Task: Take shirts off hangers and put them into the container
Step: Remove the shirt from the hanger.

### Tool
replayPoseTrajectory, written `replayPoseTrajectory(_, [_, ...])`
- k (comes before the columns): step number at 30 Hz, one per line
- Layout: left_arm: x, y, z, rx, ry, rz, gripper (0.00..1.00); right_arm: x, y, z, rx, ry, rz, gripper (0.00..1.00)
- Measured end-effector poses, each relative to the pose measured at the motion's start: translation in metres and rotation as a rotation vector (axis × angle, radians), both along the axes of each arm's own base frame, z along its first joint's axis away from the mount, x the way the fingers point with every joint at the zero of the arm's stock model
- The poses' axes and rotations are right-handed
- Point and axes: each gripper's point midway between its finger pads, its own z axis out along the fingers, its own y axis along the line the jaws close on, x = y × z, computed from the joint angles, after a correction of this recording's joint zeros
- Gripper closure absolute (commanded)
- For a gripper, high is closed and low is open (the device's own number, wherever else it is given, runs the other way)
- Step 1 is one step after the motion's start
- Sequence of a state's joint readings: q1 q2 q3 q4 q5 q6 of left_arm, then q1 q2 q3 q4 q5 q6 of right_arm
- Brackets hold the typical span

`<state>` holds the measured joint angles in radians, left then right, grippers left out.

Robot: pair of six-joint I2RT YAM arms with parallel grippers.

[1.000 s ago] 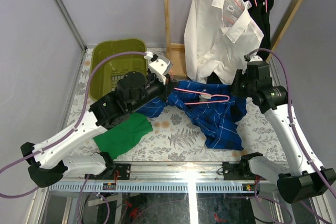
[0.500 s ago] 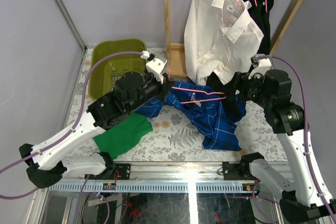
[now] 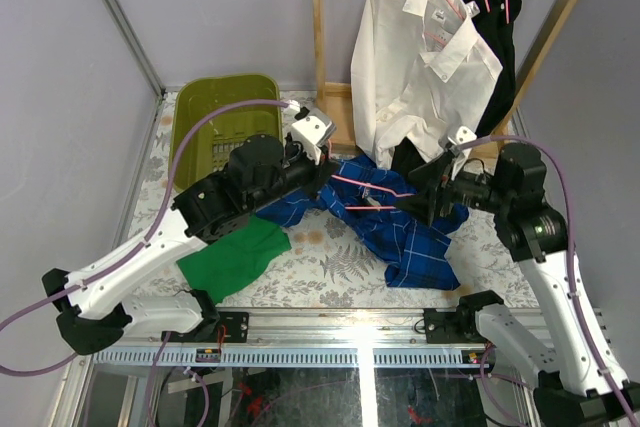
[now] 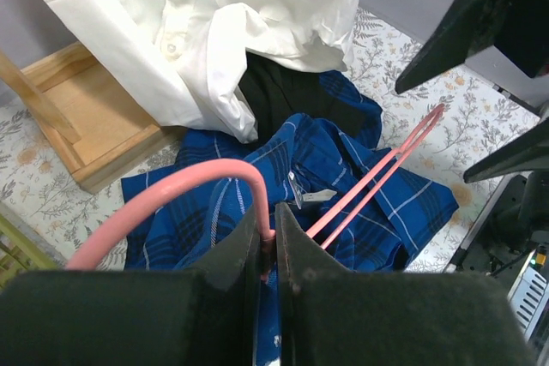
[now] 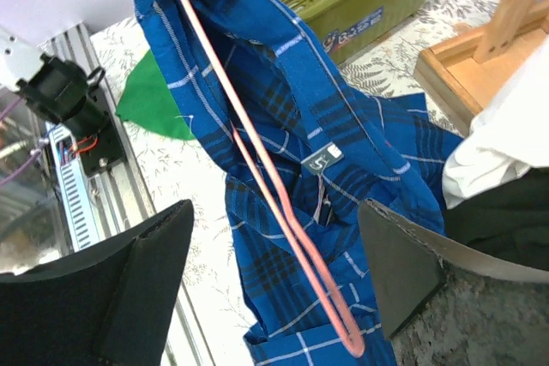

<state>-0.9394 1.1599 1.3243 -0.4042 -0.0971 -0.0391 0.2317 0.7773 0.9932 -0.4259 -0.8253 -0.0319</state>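
Note:
My right gripper grabs the pink hanger by its far end (image 3: 406,195) (image 5: 342,328) next, since the hook stays free to hang on the rack.
A blue checked shirt (image 3: 405,237) lies crumpled on the table, with a pink hanger (image 3: 368,188) raised over it. My left gripper (image 3: 328,169) is shut on the hanger's hook (image 4: 171,190), pinched between the fingertips (image 4: 268,231). At the hanger's far end my right gripper (image 3: 428,202) stands wide open; in its wrist view the hanger (image 5: 283,212) runs between the spread fingers (image 5: 163,246) without touching them. On the rack a white shirt (image 3: 425,72) and a black shirt (image 3: 497,9) hang on pink hangers. The olive-green container (image 3: 215,122) sits at the back left.
A bright green cloth (image 3: 238,255) lies flat near the left arm. The wooden rack base (image 3: 341,119) and its upright post (image 3: 319,17) stand between the container and the hanging shirts. The white shirt's hem (image 4: 214,32) drapes onto the blue shirt.
My right gripper has opened wide and let go of the blue shirt, and its arm has swung left above it. The left gripper kept hold of the hook.

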Motion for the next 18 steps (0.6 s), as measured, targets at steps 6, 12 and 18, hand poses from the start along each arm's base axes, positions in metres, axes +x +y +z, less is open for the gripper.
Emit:
replayPoseTrajectory(6, [-0.001, -0.004, -0.006, 0.028, 0.018, -0.031, 1.00, 0.007, 0.005, -0.016, -0.098, 0.015, 0.114, 0.24])
replayPoseTrajectory(12, [0.006, -0.005, -0.016, 0.065, 0.068, -0.056, 1.00, -0.003, 0.001, -0.057, -0.164, 0.090, 0.161, 0.24])
replayPoseTrajectory(18, [0.005, 0.000, -0.022, 0.074, 0.110, -0.106, 1.00, -0.014, -0.006, -0.078, -0.211, 0.049, 0.183, 0.32])
